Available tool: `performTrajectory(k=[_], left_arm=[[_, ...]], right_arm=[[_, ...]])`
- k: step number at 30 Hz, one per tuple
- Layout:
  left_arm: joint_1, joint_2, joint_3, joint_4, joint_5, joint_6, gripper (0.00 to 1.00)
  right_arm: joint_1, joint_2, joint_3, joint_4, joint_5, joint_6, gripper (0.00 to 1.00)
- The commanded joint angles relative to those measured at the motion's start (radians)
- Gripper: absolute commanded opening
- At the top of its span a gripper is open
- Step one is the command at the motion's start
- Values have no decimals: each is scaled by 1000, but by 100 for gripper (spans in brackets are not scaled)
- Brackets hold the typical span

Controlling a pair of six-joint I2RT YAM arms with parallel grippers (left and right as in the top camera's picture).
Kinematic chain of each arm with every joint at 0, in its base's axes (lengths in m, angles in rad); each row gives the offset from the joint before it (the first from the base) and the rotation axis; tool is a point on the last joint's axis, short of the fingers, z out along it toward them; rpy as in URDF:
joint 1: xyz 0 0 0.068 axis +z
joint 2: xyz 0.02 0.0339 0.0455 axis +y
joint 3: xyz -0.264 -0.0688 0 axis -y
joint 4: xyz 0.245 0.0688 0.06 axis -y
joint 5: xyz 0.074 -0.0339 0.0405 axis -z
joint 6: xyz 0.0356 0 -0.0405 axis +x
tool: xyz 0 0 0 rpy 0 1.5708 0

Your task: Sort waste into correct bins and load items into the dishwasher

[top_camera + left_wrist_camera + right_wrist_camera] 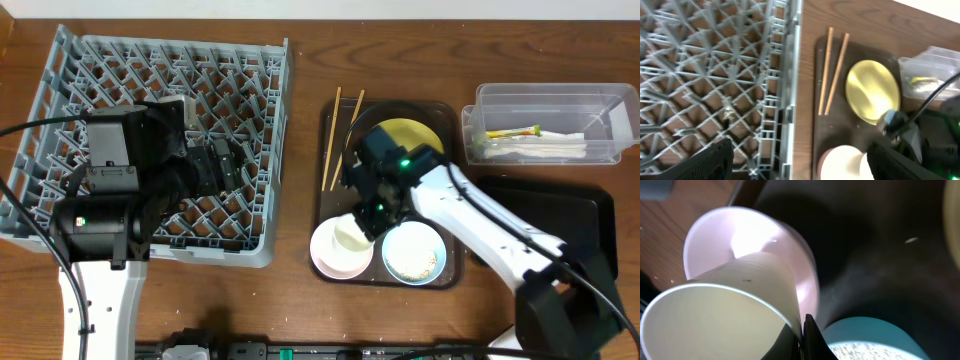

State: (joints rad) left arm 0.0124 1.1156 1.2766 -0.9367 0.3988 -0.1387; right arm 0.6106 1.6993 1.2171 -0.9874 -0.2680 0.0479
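Observation:
My left gripper grabs the white cup around its body (350, 234) (866, 168) next for dishwasher loading, which leaves the cup's rim to my right gripper.
My right gripper (368, 215) (805, 335) is shut on the rim of the white cup (350, 237) (715, 320). The cup is held tilted above the pale pink bowl (330, 262) (750, 230). Beside it stands the light blue bowl (412, 252) (865, 330), which holds rice grains (875, 352). The yellow plate (415, 135) (872, 90) and two chopsticks (335, 138) (832, 70) lie farther back on the brown tray (455, 270). My left gripper (215, 165) (800, 162) hangs open and empty over the right part of the grey dish rack (100, 70) (715, 60).
A clear tub (620, 125) at the back right holds the yellow-green wrapper (512, 132) and white paper (540, 150). The flat black tray (590, 200) lies in front of it, partly under my right arm. The rack's right wall stands close to the brown tray.

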Motion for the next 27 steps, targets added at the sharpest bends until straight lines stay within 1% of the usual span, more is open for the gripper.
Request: performTrajectory(k=[1,3,5,8,10,13,14,16,19,21,27], left_arm=[[4,16,19,11,130,-6,87],[4,31,19,20,192,-8,87],[4,47,19,41,267,-36,87],[4,74,19,110,433,-66,88],[4,92,19,173,563,-68,88],[3,119,19,290,745,-135,88],[2,127,19,328,793,-158,88],[-7,140,19,381,852,-182,88],[-30,153,19,394,864,-186,88],[-51,156,19,397,875,-186,88],[-132,156,19,413,877,-185,91]], right_arm=[[-63,-85,69,8,-82,-11,1],[-132,-114,92,44,-220,-23,1],[-212,-135,102,118,-404,-22,1],[-340,-142,103,303,-753,-6,1],[-401,-135,103,432,-866,72,1],[-443,-130,103,556,-893,191,1],[-444,-129,103,587,-916,216,1],[-438,-126,103,669,-1023,226,1],[-408,-126,103,761,-1133,251,1],[-384,-126,103,796,-1139,290,1],[-306,-126,103,850,-1120,293,1]])
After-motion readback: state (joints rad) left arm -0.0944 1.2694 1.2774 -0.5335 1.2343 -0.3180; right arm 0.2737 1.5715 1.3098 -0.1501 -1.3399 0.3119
